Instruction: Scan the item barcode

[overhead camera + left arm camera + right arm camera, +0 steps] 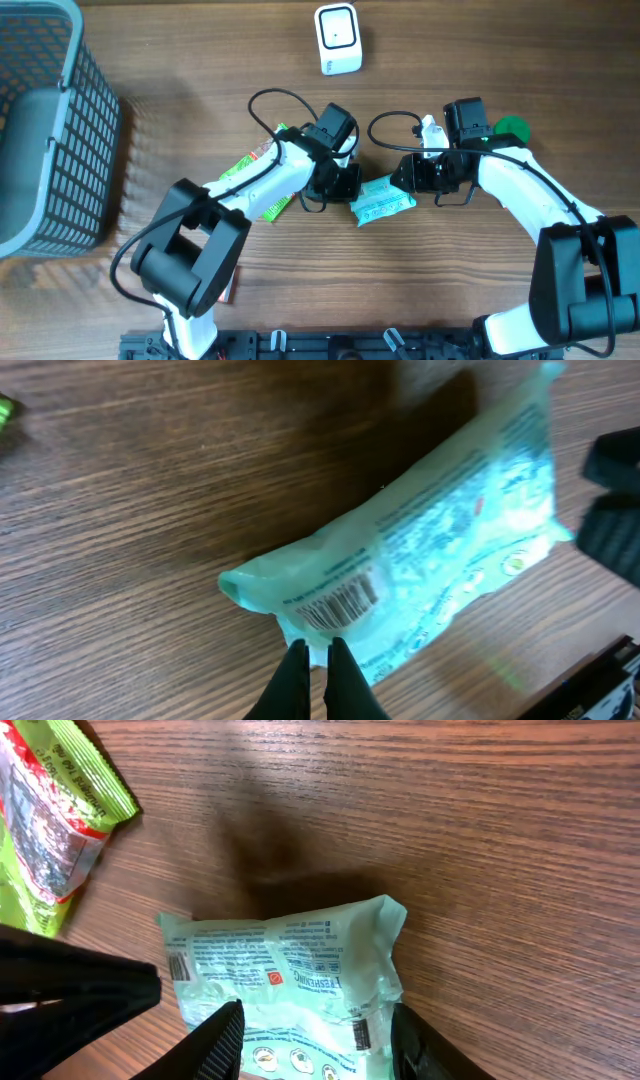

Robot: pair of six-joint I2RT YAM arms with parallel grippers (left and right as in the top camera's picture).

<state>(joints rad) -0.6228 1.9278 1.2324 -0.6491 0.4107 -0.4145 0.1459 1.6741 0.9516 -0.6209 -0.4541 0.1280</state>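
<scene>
My right gripper should grab the teal wipes packet at the end (403, 195) (358, 1000) opposite the barcode, so the barcode stays uncovered to scan.
The item is a teal wipes packet (383, 201) lying on the wooden table between my two grippers. In the left wrist view its barcode (338, 603) faces up near the packet's (440, 540) closer end. My left gripper (318, 650) is shut and empty, its tips just over that edge below the barcode. In the right wrist view my right gripper (318, 1045) stands open, with one finger on each side of the packet (290, 970). The white scanner (338, 38) stands at the far middle of the table. From above, my left gripper (350, 188) and right gripper (402, 178) sit at opposite ends of the packet.
A grey mesh basket (60, 130) fills the far left. A green snack packet (262, 178) lies under the left arm and shows again as the green snack packet (45, 815) in the right wrist view. A green round object (513, 128) sits behind the right arm.
</scene>
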